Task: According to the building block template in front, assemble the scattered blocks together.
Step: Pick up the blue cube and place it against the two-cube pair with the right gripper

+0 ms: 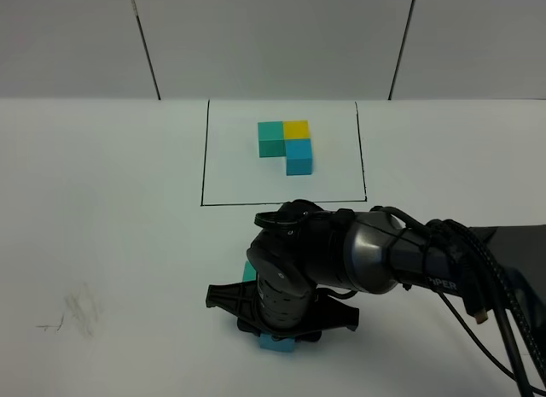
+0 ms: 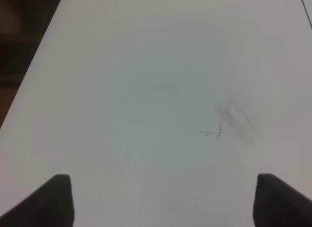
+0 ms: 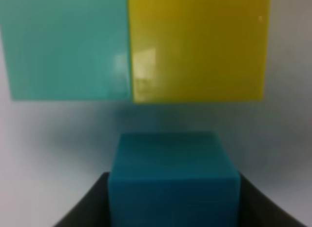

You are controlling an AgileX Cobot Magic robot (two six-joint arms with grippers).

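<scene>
There is a gap between the sky-blue cube's far edge (image 3: 168,135) and the yellow cube. My right gripper needs to keep holding the sky-blue cube and move it about 3 cm toward the yellow cube and about 1 cm down before letting go.
The template (image 1: 287,145), small teal, yellow and blue cubes in an L, sits inside a thin black drawn rectangle (image 1: 205,158) at the back. My right gripper (image 1: 281,330) reaches to the front middle and is shut on the sky-blue cube (image 3: 173,188), which also shows in the high view (image 1: 277,343). In the right wrist view the teal cube (image 3: 68,46) and yellow cube (image 3: 197,46) lie side by side, touching, just beyond the blue one. The arm hides most of them in the high view; a teal sliver (image 1: 247,271) shows. My left gripper (image 2: 163,202) is open and empty over bare table.
A grey pencil smudge (image 1: 77,316) marks the white table at the front left; it also shows in the left wrist view (image 2: 234,122). The table's edge (image 2: 29,90) runs along one side of that view. The right arm's cables (image 1: 503,320) trail to the right.
</scene>
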